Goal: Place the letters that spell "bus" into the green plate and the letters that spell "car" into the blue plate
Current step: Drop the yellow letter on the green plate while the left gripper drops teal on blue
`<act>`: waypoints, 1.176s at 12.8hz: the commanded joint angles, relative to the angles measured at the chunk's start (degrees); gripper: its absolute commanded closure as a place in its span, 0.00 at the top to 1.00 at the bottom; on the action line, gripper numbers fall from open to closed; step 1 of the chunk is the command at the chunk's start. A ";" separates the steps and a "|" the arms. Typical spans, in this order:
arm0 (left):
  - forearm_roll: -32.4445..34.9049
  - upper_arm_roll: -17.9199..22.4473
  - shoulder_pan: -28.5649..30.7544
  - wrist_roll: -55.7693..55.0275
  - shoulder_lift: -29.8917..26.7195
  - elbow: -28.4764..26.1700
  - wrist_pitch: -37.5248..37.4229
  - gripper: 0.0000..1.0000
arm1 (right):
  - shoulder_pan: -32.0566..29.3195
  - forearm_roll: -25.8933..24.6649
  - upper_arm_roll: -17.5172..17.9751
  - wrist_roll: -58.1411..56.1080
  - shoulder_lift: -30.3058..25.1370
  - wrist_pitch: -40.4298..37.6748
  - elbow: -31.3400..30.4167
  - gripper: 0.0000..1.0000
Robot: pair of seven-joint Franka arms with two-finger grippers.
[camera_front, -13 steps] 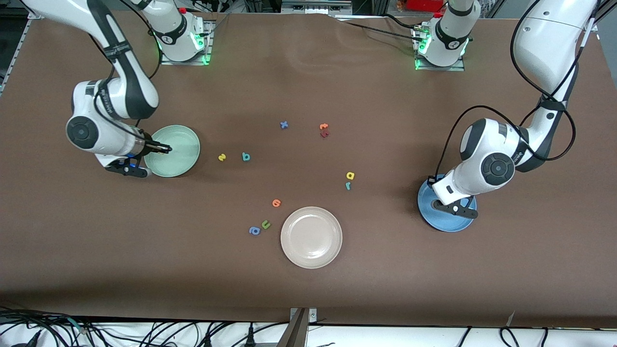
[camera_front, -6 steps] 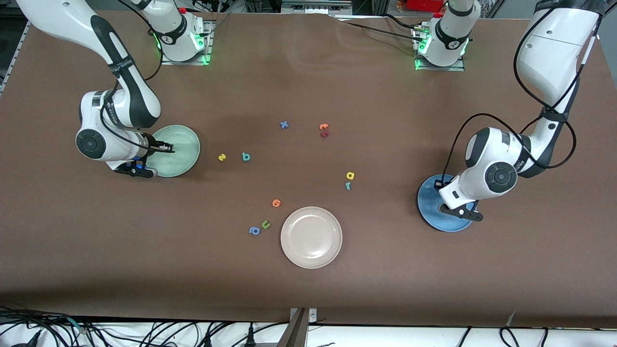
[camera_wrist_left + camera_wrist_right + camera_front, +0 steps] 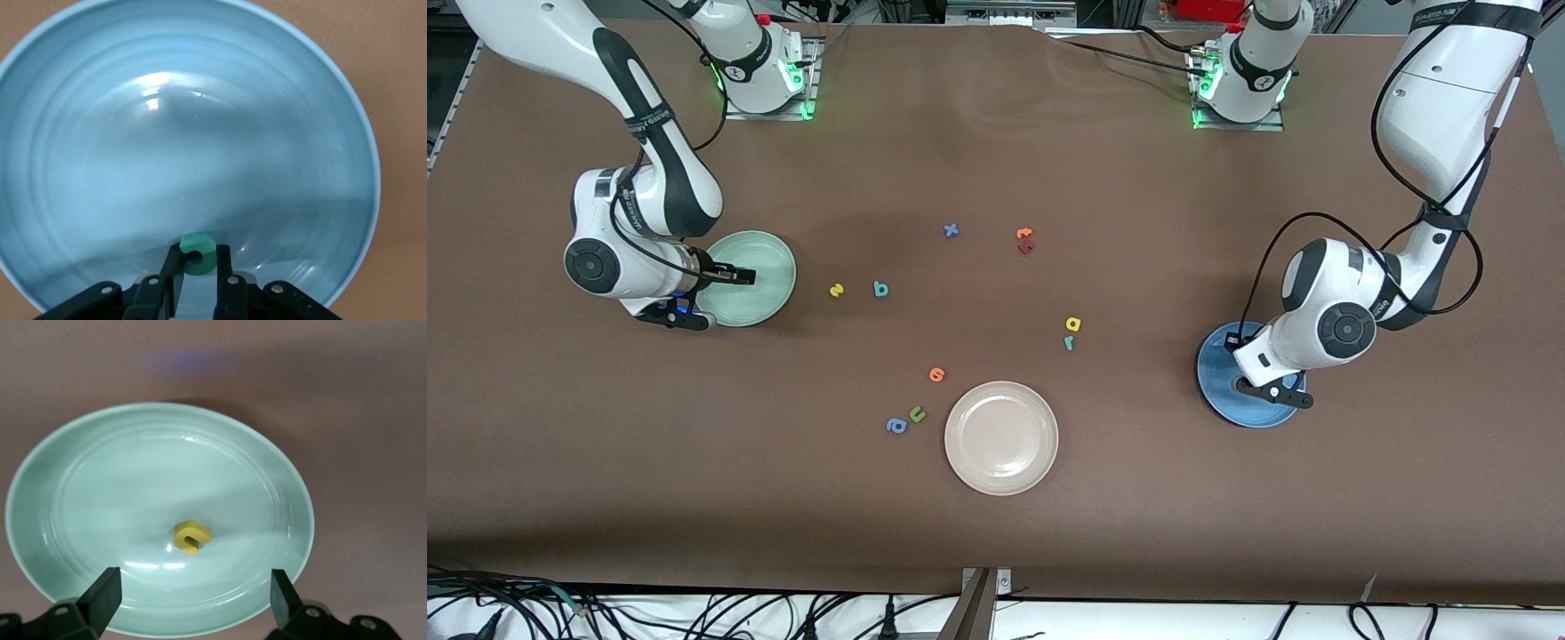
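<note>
My left gripper is ready to open and let go, as the teal "c" is inside the blue plate's rim in the left wrist view, over the plate's bottom.
Over the blue plate [image 3: 1218, 364] hangs my left gripper [image 3: 1258, 384], shut on the teal "c" [image 3: 198, 253], which sits just above the plate's floor [image 3: 200, 133]. My right gripper [image 3: 734, 276] stands open over the green plate [image 3: 772, 267]. The yellow "u" [image 3: 192, 537] lies loose in that plate [image 3: 80, 487], between and ahead of the wide-apart fingers [image 3: 107, 587]. On the table, the yellow "s" [image 3: 836, 290] and teal "b" [image 3: 881, 288] lie side by side. The yellow "a" [image 3: 1073, 324] lies with the thin teal "r" [image 3: 1068, 342] just nearer the camera.
A beige plate [image 3: 1001, 437] sits nearest the camera at mid-table. Beside it lie a green "u" [image 3: 917, 413], a blue "a" [image 3: 896, 426] and an orange letter [image 3: 936, 374]. A blue "x" [image 3: 951, 230] and two reddish letters [image 3: 1024, 240] lie toward the bases.
My right gripper has opened and let go of the yellow "u", which now lies in the green plate. My left gripper has shifted slightly over the blue plate, still holding the "c".
</note>
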 commanded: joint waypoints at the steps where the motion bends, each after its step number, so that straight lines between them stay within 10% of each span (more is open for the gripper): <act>1: 1.86 -0.33 0.38 0.48 1.13 0.95 0.65 0.10 | 0.12 0.89 0.09 -1.44 -1.92 -1.12 2.53 1.00; 3: 1.77 -0.51 0.38 0.40 1.04 0.96 0.56 0.14 | 0.30 0.89 1.31 -1.35 -1.92 -8.64 8.14 1.00; 5: 1.77 -0.68 0.38 0.48 0.52 1.04 0.21 1.00 | 0.48 0.98 3.96 -0.30 -1.84 -18.05 13.60 0.99; 15: 1.59 -8.07 -10.75 -15.20 -2.49 9.12 -8.93 1.00 | 0.39 3.16 6.60 -3.20 -3.15 -19.23 13.88 0.98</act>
